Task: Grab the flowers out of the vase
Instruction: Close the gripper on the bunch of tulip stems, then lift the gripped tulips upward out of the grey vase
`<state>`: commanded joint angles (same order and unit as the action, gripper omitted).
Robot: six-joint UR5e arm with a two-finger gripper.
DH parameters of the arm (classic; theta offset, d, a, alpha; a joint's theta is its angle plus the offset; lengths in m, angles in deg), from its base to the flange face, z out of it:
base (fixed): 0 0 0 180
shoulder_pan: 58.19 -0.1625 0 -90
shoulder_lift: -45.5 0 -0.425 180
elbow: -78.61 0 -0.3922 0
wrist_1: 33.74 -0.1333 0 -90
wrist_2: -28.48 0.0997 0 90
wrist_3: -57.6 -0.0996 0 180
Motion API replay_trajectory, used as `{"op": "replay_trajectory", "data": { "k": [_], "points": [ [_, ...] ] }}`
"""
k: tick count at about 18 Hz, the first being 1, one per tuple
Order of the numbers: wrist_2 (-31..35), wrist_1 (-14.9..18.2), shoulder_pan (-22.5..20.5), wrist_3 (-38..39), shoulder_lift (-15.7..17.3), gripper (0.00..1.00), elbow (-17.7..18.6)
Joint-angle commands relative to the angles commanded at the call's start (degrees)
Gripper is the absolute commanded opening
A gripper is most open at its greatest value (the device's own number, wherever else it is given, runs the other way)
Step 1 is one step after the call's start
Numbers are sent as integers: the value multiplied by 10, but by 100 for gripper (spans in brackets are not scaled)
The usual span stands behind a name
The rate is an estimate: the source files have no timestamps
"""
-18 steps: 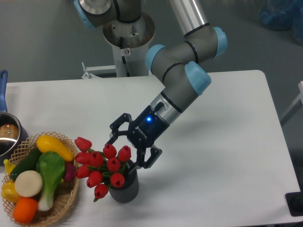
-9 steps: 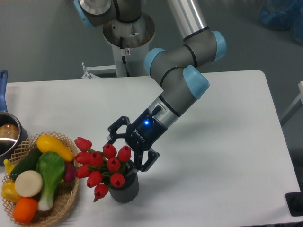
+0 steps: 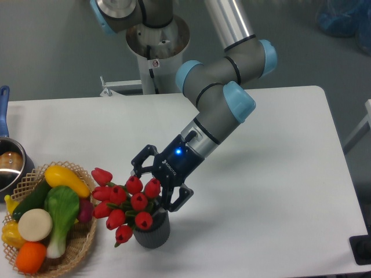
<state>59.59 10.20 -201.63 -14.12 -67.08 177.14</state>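
The flowers need to come out of the dark grey vase (image 3: 152, 230), so my gripper will grab them by their stems next.
The flowers (image 3: 126, 204), red closed tulip buds with green leaves, stand in the dark grey ribbed vase (image 3: 152, 230) near the table's front edge. The buds lean out to the left of the vase mouth. My gripper (image 3: 152, 186) is open, with one finger behind the right half of the bunch and the other at its right, just above the vase rim. The topmost bud sits to the left of the fingers. The stems are hidden by the buds and the vase.
A woven wicker basket (image 3: 81, 250) with several toy vegetables stands at the front left, close to the flowers. A metal pot with a blue handle (image 3: 7, 159) is at the left edge. The arm's base (image 3: 156, 40) stands behind the table.
My gripper has moved slightly to the front, closer to the buds. It stays open. The flowers and vase have not moved.
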Motion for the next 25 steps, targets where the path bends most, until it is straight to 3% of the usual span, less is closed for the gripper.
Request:
{"op": "replay_trajectory", "data": {
  "k": [3, 8, 12, 14, 25],
  "points": [
    [0, 0, 0, 0, 0, 64, 0],
    [-2, 0, -1, 1, 3, 35, 0],
    [-2, 0, -1, 1, 2, 28, 0],
    [-2, 0, -2, 2, 3, 20, 0],
    [-6, 0, -9, 27, 8, 19, -12]
  ]
}}
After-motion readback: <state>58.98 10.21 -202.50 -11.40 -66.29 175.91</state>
